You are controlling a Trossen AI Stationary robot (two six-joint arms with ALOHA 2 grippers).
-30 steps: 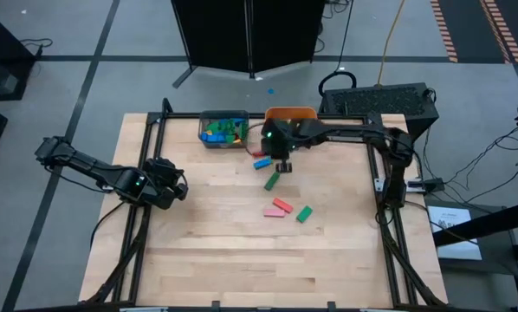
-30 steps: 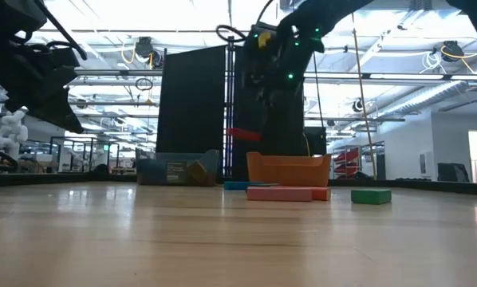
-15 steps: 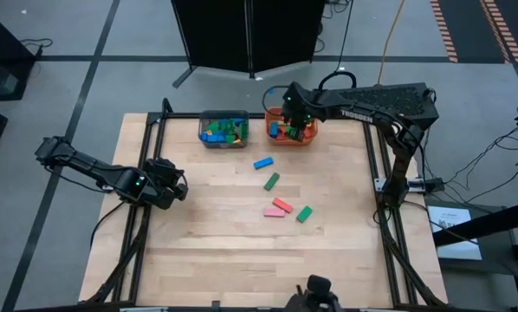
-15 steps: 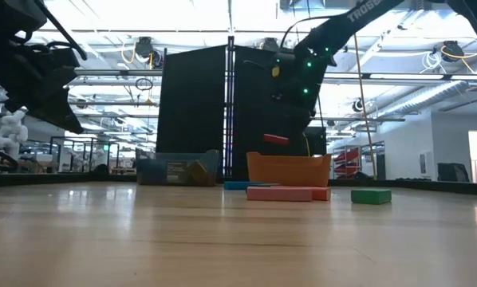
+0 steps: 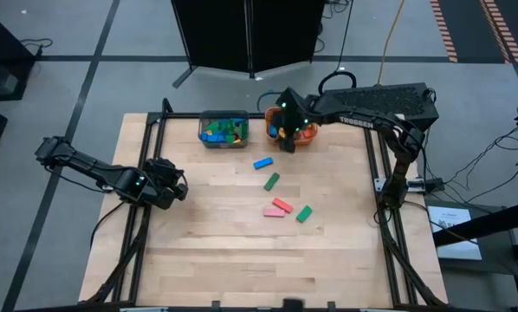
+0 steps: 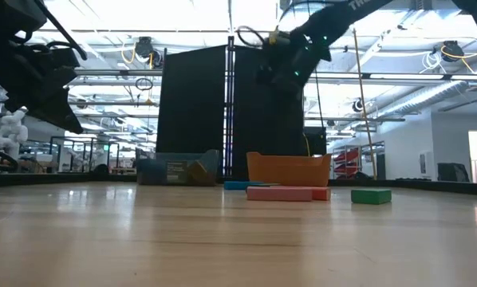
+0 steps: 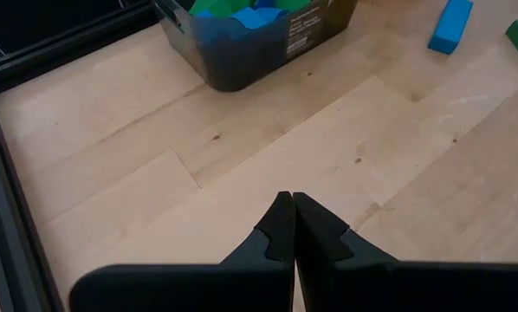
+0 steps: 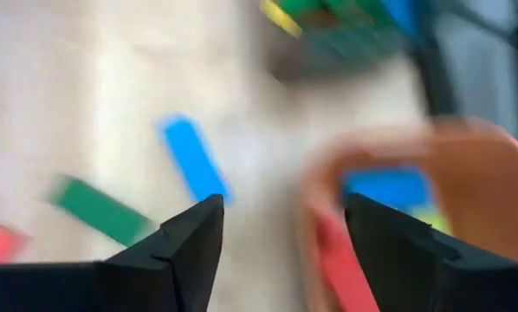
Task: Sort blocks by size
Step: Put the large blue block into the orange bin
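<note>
The right gripper next needs to pick up the blue block (image 5: 262, 162) beside the green block (image 5: 272, 181), so the blocks get sorted by size.
My right gripper (image 5: 285, 139) (image 8: 281, 217) hangs open and empty above the near left rim of the orange bin (image 5: 304, 137). Inside that bin (image 8: 467, 165) lie a red block (image 8: 335, 258) and a blue one (image 8: 389, 186). On the table rest a blue block (image 5: 262, 162), a green block (image 5: 272, 180), a red and pink pair (image 5: 279, 208) and another green block (image 5: 304, 213). The grey bin (image 5: 224, 128) holds several blocks. My left gripper (image 5: 178, 185) (image 7: 287, 227) waits shut above the table's left side.
Both bins stand side by side at the table's far edge. A black frame rail (image 5: 151, 165) runs along the left side and another (image 5: 382, 173) along the right. Bare wood spreads over the near half of the table (image 5: 259, 260).
My right gripper has carried a red block from above the blue block toward the far edge to the orange bin, then come back slightly left and risen. The red block no longer hangs below it in the low view.
</note>
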